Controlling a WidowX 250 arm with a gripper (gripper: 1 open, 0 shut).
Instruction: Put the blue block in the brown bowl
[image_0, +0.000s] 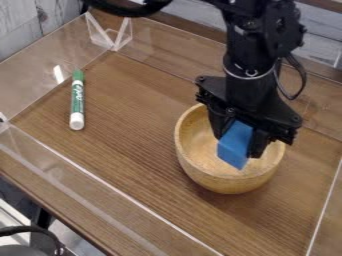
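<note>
The blue block's lower end hangs low inside the brown bowl's rim (203, 172) and the block would rest in the bowl, so it is time to release it now.
The blue block (238, 144) hangs upright inside the brown bowl (198, 165), its lower end low over the bowl's floor. My gripper (246, 132) comes down from above and is shut on the blue block's upper part, black fingers on either side. The bowl, light-brown wood with a thick rim, sits at the right of the wooden table. Whether the block touches the bowl's bottom I cannot tell.
A green-and-white marker pen (76, 98) lies at the left of the table (134, 150). Clear acrylic walls (27, 155) border the table's edges, with a clear stand (110, 35) at the back. The black arm (261, 40) rises over the bowl.
</note>
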